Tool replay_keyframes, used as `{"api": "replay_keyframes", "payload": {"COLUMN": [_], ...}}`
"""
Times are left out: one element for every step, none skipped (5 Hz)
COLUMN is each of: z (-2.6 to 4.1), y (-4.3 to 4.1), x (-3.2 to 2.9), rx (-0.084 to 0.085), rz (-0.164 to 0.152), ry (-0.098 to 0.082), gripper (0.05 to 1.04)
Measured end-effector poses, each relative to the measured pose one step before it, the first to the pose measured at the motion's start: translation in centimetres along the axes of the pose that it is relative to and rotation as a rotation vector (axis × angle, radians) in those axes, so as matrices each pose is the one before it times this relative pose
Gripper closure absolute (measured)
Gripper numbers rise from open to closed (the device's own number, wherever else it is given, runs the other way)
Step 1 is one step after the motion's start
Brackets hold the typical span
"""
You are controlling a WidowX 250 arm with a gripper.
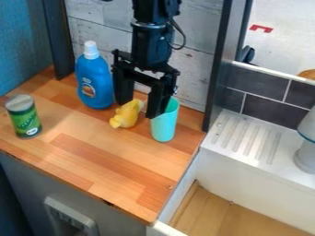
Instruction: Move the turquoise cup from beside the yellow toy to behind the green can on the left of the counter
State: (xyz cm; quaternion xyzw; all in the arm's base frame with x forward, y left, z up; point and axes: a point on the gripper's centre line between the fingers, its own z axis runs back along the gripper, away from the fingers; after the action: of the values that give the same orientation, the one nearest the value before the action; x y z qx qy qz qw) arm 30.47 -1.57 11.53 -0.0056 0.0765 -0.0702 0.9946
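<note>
The turquoise cup [165, 124] has to go behind the green can, so my gripper should grab the cup by its rim next.
The black gripper [141, 109] hangs over the back part of the wooden counter, its two fingers spread wide apart. A yellow toy-like object [126, 115] lies on the counter just below the left finger and partly between the two. To its right stands an upright turquoise cup [165, 124], its rim partly behind the right finger. I cannot tell whether that finger touches the cup. An upright blue bottle with a white cap [94, 83] is left of the gripper, near the back wall. Farther left, a green can [24, 117] stands upright.
The wooden counter [104, 159] ends at a front edge and a right edge. Right of it are a white ridged drainboard [246, 140] and a lower wood-bottomed basin [212, 214]. A grey-white object [306, 154] stands at the right edge. Dark posts frame the back wall.
</note>
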Motion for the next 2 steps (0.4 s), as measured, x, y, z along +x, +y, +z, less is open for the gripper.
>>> {"api": "replay_keyframes", "payload": {"z": [-0.797,0.9], "y": [-0.087,-0.373], "x": [0.01,1.949], "rx": [-0.0019,0.0483], "rz": [-0.0028,-0.0398], "ry": [0.026,-0.0943], "gripper": [0.083,0.083]}}
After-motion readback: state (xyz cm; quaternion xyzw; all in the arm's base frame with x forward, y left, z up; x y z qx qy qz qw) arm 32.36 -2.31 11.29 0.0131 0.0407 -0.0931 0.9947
